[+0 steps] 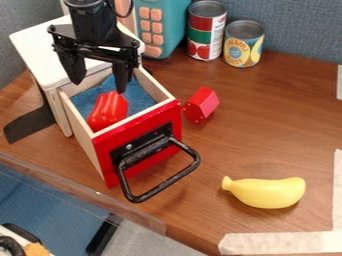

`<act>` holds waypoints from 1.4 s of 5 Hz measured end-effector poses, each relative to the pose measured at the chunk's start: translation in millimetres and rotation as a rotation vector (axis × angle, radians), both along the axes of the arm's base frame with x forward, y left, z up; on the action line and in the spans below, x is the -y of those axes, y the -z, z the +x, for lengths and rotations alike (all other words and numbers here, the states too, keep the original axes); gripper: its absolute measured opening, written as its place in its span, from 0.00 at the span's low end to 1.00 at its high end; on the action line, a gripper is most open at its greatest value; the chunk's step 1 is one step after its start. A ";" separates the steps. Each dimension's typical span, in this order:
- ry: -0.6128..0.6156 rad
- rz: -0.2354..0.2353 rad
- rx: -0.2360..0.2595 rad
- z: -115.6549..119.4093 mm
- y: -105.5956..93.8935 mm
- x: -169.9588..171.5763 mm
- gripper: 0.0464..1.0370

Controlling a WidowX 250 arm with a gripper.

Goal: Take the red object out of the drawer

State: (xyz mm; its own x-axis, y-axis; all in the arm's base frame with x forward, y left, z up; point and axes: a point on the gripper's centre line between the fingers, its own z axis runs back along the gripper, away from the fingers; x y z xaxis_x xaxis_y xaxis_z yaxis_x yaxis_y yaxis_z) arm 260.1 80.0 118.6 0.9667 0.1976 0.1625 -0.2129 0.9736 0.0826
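Observation:
Next, my gripper grabs the red pepper-like object's plump body, to take it out of the drawer (137, 141).
The black gripper (99, 84) hangs over the back part of the pulled-out drawer (137, 141), its two fingers spread apart with nothing between them. Inside the drawer, a red pepper-like object (108, 111) lies on the blue lining, toward the red front panel. The fingertips stand behind and above it; the right fingertip is close to its upper end in the view, and whether they touch I cannot tell. A black loop handle sticks out from the drawer's front.
A red block (201, 104) lies right of the drawer. A yellow banana (265, 192) is at the front right. Two cans (206, 31) and a teal toy (162, 25) stand at the back. The white-topped cabinet (41, 47) holds the drawer. Tape (280, 242) marks the front right edge.

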 end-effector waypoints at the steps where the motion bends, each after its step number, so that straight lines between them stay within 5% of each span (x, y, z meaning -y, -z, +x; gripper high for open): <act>1: -0.001 -0.005 -0.024 -1.3 7.3 0.2 0.96; 7: 0.001 -0.009 0.006 -0.4 38.1 -7.1 0.96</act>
State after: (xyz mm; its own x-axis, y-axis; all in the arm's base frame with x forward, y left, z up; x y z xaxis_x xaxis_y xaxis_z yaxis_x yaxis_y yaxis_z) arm 259.7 87.1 80.5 0.9659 0.1980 0.1668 -0.2123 0.9745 0.0722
